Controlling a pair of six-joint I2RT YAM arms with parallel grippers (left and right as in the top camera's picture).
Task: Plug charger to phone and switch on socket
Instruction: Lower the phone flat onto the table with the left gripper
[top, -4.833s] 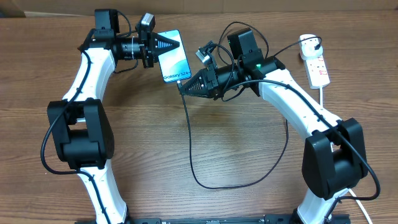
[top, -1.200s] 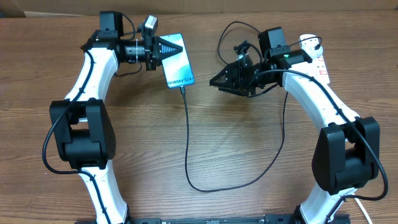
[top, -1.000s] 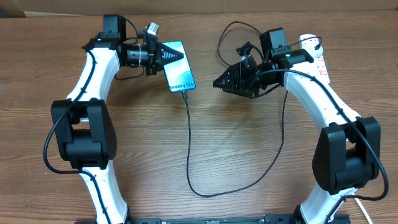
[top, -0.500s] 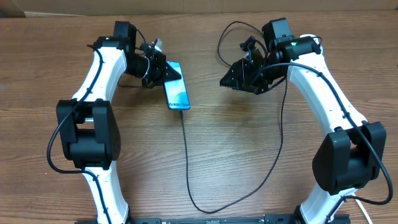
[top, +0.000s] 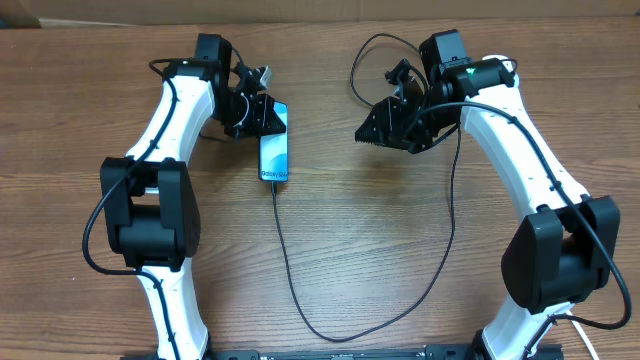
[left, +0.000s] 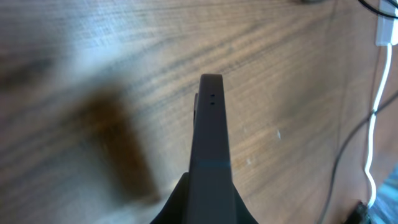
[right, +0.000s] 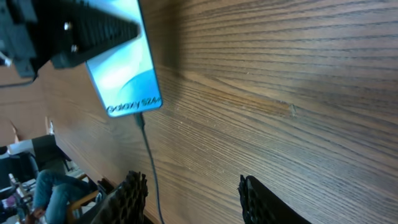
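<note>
The phone's edge (left: 211, 134) stands apart from its shadow on the tabletop, so the phone comes down, before my left gripper releases it.
The phone (top: 275, 148) has a blue-white "Galaxy S24" screen and lies lengthwise at the back left. My left gripper (top: 266, 115) is shut on its far end. The left wrist view shows the phone (left: 209, 137) edge-on between the jaws. The charger cable (top: 290, 290) is plugged into the phone's near end and loops across the front of the table to the right. My right gripper (top: 372, 131) is open and empty, apart from the phone to its left. Its view shows the phone (right: 124, 68), the cable (right: 151, 168) and its own jaws (right: 193, 202). The socket is mostly hidden under my right arm.
The socket's thick white lead (left: 372, 143) runs along the right edge of the left wrist view, with a thin black cable (left: 339, 168) beside it. A loose black wire loop (top: 365, 55) sits behind the right gripper. The table is brown wood (top: 380, 240).
My left gripper has swung the phone left and toward the front, turning it lengthwise, and the plugged cable followed. My right gripper let go of the connector, drew back to the right and stays open.
</note>
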